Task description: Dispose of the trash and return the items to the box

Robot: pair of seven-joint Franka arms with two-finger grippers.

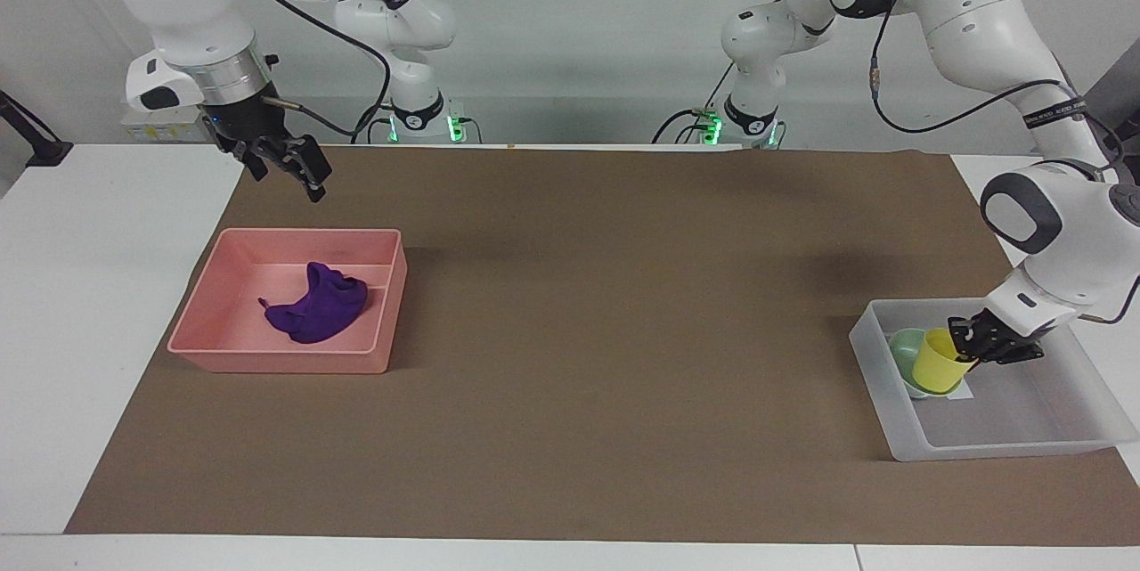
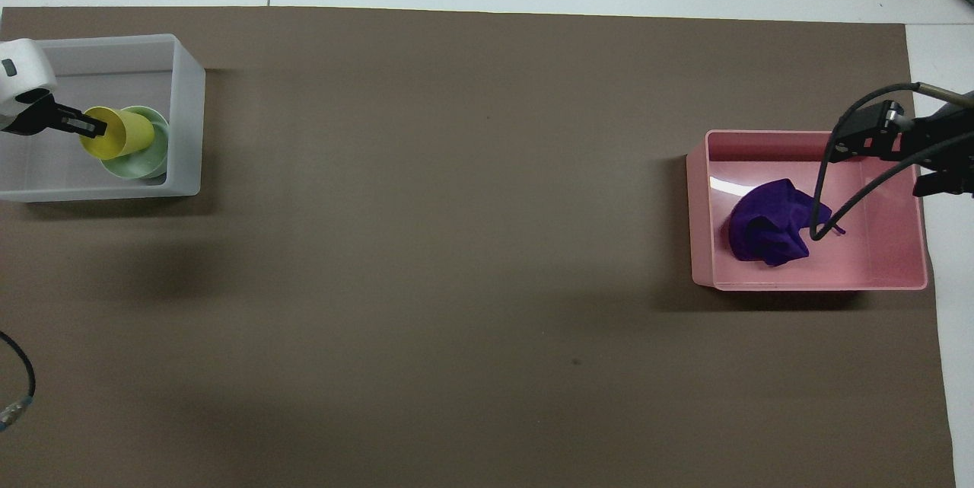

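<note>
My left gripper opens now, since the yellow cup's base [image 2: 141, 132] overlaps the mint-green bowl [image 2: 146, 165] inside the box, so the cup would rest there.
My left gripper [image 1: 966, 346] is shut on the rim of the yellow cup [image 1: 942, 362]. It holds the cup tilted, low inside the frosted-white box [image 1: 1024, 444], on or just over the mint-green bowl [image 1: 903, 346]. The overhead view shows the left gripper [image 2: 90, 123], the cup [image 2: 123, 132], the bowl [image 2: 146, 165] and the box [image 2: 188, 115]. The purple rag [image 1: 316, 309] lies in the pink bin [image 1: 285, 362]; the overhead view shows the rag [image 2: 767, 225] too. My right gripper [image 1: 287, 172] is open and empty, and waits in the air above the bin's outer end, away from the box.
A brown mat [image 1: 623, 330] covers most of the white table. The pink bin [image 2: 701, 206] stands at the right arm's end and the box at the left arm's end. The left arm's cable hangs in the air.
</note>
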